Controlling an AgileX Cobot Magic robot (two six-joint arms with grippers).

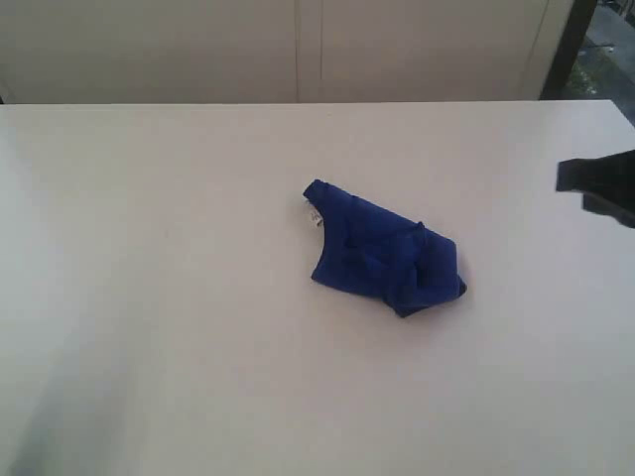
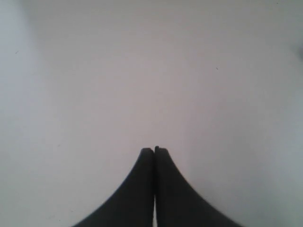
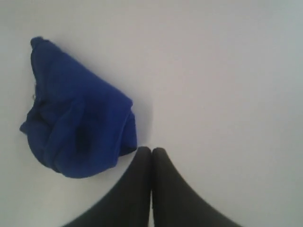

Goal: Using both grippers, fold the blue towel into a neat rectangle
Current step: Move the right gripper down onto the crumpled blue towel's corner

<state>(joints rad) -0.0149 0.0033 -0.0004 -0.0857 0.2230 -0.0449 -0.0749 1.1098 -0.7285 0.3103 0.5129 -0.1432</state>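
The crumpled towel has its outer end (image 1: 443, 260) lying flat, so my right gripper will next grab a raised fold (image 1: 418, 236) that stands up from the towel to spread it out.
The blue towel (image 1: 382, 248) lies crumpled in a bunched heap near the middle of the white table, a small white tag (image 1: 313, 214) at its left end. In the right wrist view the towel (image 3: 80, 123) sits beside my right gripper (image 3: 151, 150), which is shut with nothing held and apart from the cloth. In the exterior view only a black part of the right gripper (image 1: 598, 185) shows at the right edge. My left gripper (image 2: 154, 151) is shut and empty over bare table; it is out of the exterior view.
The white table (image 1: 179, 297) stretches wide around the towel. Its far edge (image 1: 298, 103) runs along a pale wall with cabinet panels. A dark opening (image 1: 585, 50) shows at the back right corner.
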